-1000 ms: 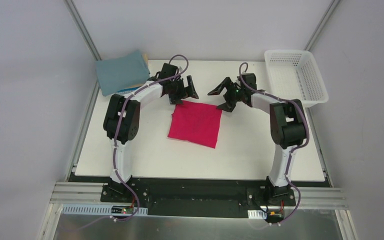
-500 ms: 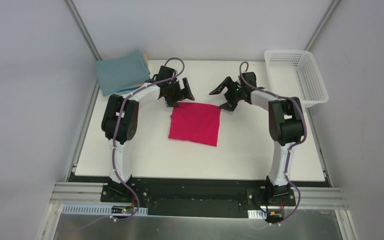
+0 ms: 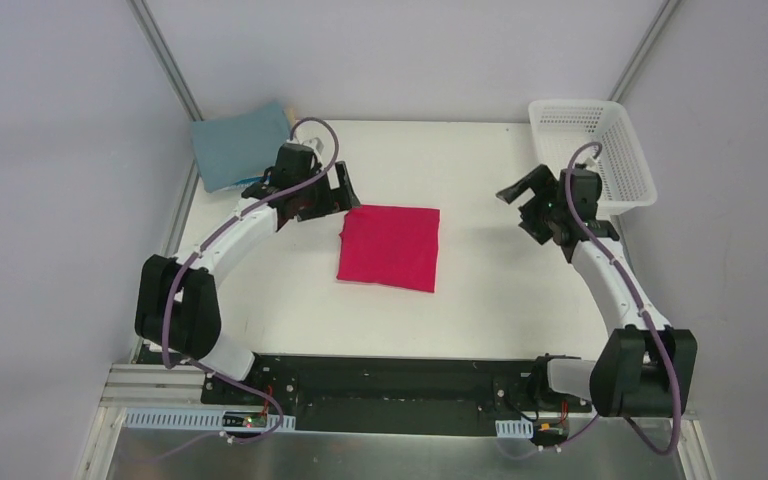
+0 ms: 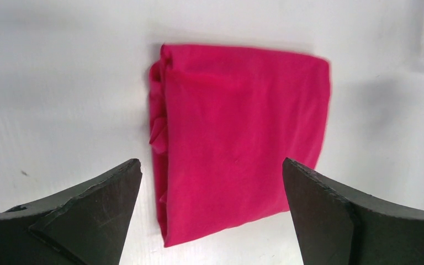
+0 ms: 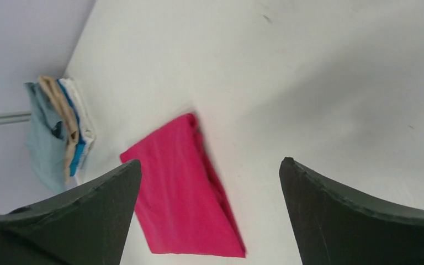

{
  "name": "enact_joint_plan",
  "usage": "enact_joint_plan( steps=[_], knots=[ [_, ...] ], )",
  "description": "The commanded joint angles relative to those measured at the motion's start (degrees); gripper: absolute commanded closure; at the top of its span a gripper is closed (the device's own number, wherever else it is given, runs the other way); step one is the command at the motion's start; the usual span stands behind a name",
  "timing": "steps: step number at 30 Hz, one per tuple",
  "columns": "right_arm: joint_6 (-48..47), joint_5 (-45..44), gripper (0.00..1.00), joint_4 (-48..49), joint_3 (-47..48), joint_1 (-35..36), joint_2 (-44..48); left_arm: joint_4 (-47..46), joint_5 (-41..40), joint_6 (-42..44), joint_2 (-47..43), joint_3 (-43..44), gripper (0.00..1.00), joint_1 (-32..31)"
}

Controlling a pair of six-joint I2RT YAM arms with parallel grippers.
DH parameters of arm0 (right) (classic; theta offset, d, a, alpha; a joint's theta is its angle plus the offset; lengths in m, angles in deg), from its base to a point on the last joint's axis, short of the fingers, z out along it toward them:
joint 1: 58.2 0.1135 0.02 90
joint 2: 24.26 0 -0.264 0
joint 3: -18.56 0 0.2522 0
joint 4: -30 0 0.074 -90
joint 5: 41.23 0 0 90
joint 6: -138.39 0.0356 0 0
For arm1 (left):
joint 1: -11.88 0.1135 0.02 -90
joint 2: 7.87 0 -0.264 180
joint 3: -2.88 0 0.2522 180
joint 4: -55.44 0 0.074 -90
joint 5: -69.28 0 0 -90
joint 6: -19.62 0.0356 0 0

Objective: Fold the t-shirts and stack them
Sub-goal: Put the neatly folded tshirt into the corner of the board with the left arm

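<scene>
The pink shirt should go on top still folded, so my left gripper will next grab the middle of the shirt's layered edge nearest the stack.
The crimson-pink t-shirt lies folded into a square at the middle of the white table; it also shows in the left wrist view and the right wrist view. A stack of folded t-shirts, teal-grey on top with tan and blue edges, sits at the back left corner. My left gripper is open and empty, just left of the pink shirt's back left corner. My right gripper is open and empty, well right of the shirt, near the basket.
A white plastic mesh basket stands at the back right corner, partly over the table edge. Grey walls and metal frame posts enclose the table.
Both arms have pulled away from the pink shirt's back edge: the left gripper moved left, the right gripper moved far right toward the basket. The shirt stays folded in place.
</scene>
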Motion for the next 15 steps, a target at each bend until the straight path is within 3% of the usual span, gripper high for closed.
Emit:
enact_joint_plan(
  steps=[1, 10, 15],
  knots=[
    [-0.54, 1.67, 0.00, -2.62, -7.65, -2.84, 4.67, 2.02, 1.73, 1.08, 2.78, -4.10, 0.01, 0.39],
    [-1.86, 11.58, 0.01, -3.50, -12.09, -4.34, 8.21, 2.06, 3.86, 1.73, 13.84, -1.18, 0.02, -0.82],
    [-2.65, 10.19, 0.01, -4.29, -12.11, -4.97, 8.06, 2.17, 4.36, 1.40, 18.68, -0.09, 0.19, -1.70]
  ],
)
